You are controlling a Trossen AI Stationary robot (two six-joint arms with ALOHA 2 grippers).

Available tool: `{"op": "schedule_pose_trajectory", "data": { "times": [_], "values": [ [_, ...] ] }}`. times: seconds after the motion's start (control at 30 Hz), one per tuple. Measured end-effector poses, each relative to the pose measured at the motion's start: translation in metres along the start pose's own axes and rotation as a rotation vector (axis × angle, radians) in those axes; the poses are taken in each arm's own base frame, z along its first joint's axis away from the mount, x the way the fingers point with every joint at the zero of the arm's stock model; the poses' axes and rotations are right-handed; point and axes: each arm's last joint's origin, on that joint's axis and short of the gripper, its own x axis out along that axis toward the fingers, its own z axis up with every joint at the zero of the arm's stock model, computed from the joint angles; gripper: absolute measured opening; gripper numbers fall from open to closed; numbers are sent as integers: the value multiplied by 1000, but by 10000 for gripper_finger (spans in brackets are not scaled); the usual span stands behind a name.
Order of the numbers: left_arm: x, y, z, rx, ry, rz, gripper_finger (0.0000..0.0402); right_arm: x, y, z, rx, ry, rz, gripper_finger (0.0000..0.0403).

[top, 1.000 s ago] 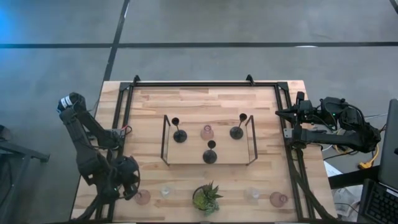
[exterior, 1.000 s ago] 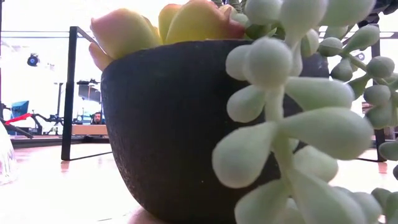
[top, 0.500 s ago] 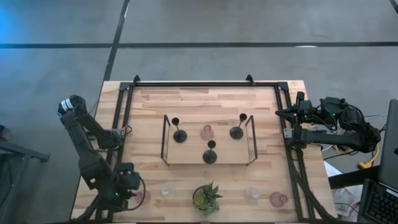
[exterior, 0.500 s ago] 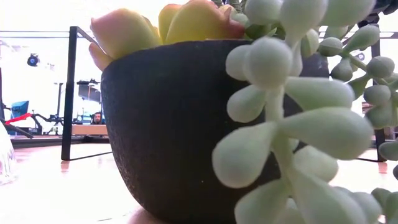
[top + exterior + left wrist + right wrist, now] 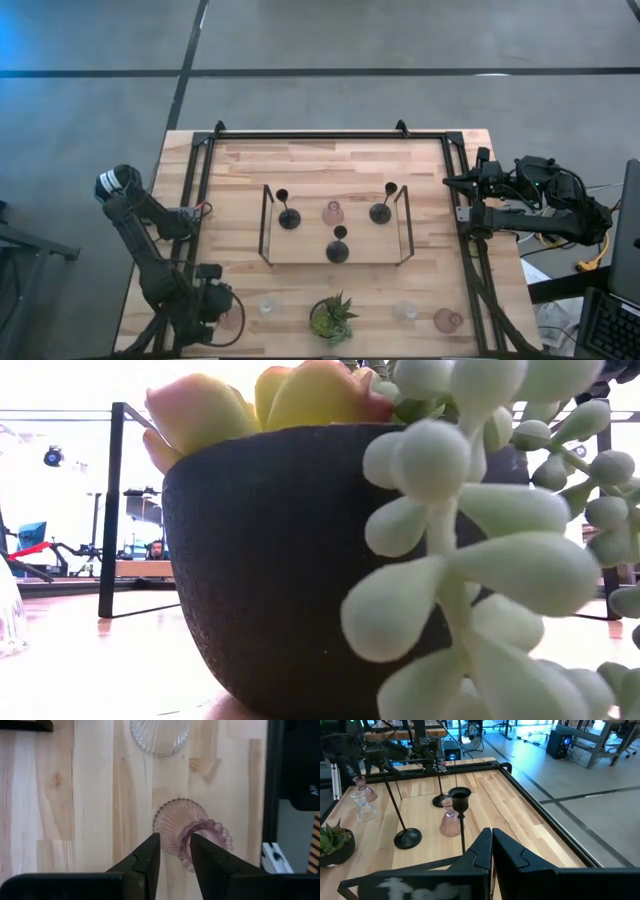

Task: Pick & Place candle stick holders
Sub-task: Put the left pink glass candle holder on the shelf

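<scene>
The pink glass holder (image 5: 232, 319) should go onto the wooden shelf (image 5: 300, 255) next, so my left gripper should grab the holder by its rim.
A squat pink glass holder (image 5: 232, 319) (image 5: 176, 821) stands at the table's near left. My left gripper (image 5: 173, 845) points down over it, fingers a little apart, one on each side of the rim's far wall. A clear glass holder (image 5: 266, 307) (image 5: 160, 737) stands beside it. Three black holders (image 5: 288, 215) (image 5: 381, 210) (image 5: 338, 248) and a pink one (image 5: 333, 212) stand in the wooden tray (image 5: 300, 255). Another clear holder (image 5: 405, 312) and a pink one (image 5: 448, 320) stand at the near right. My right gripper (image 5: 491, 842) is shut and empty at the table's right edge. My left gripper comes at the pink holder from above, pointing down. One finger (image 5: 150, 852) stands outside the scalloped rim (image 5: 186, 851) and the other over its opening. The holder stands upright on the table. I cannot tell whether the fingers touch the glass.
A green potted plant (image 5: 332, 318) stands at the near edge's middle and fills the low view (image 5: 270, 560). Black frame rails (image 5: 200, 170) run along the table's left, far and right sides. Bare wood lies between the tray and the near row.
My left gripper has gone toward the table's near edge and a little to the right, coming over the pink holder at the near left. The holders have not moved.
</scene>
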Motion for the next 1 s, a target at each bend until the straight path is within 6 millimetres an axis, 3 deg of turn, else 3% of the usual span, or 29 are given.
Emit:
{"op": "schedule_pose_trajectory", "data": {
  "times": [0.37,0.63,0.8,1.0],
  "values": [
    [20,-6,3,-15,23,38,105,0,0,0,0,0,0,8],
    [25,-2,17,-46,59,5,33,0,0,0,0,0,0,8],
    [11,12,25,-113,102,27,32,0,0,0,0,0,0,8],
    [-38,15,44,-136,104,55,32,0,0,0,0,0,0,8]
  ]
}}
